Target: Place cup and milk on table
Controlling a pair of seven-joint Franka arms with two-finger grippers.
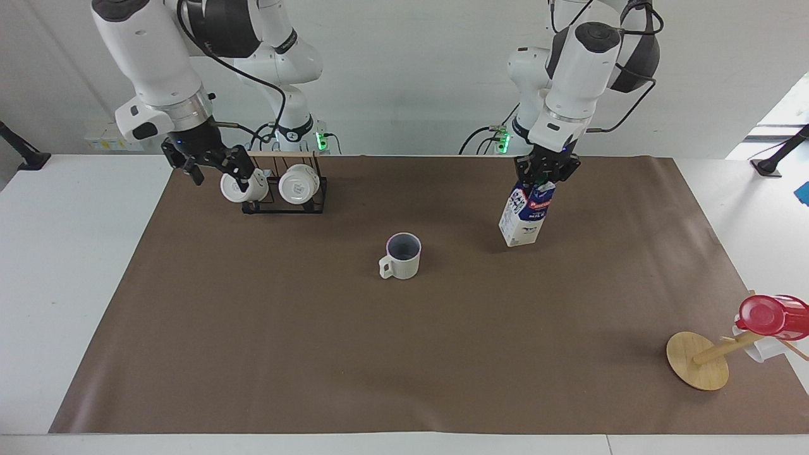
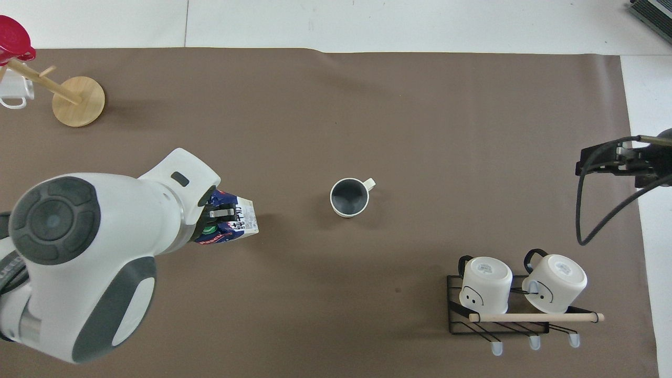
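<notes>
The tilted carton's base is above the brown paper (image 2: 284, 220), so it's too early to let go. My left gripper should keep holding the milk carton (image 2: 245, 220) and move it about 11 cm toward the mug standing alone on the paper and about 7 cm down, until the carton's base touches the paper.
The cup (image 1: 402, 256) (image 2: 348, 197) stands upright in the middle of the brown-paper table (image 1: 404, 354), nothing touching it. The milk (image 1: 524, 218) (image 2: 234, 221) hangs tilted from my left gripper (image 1: 545, 174) (image 2: 216, 213), which is shut on its gabled top. The carton is beside the cup, toward the left arm's end; I cannot tell whether its base touches the paper. My right gripper (image 1: 217, 177) (image 2: 588, 163) hangs open and holds nothing, over the paper's edge at the right arm's end, by the mug rack.
A black wire rack (image 1: 284, 205) (image 2: 499, 323) with two glossy white mugs stands near the right arm's base. A wooden mug tree (image 1: 698, 360) (image 2: 79, 101) with a red cup (image 1: 771, 315) stands at the corner farthest from the robots, at the left arm's end.
</notes>
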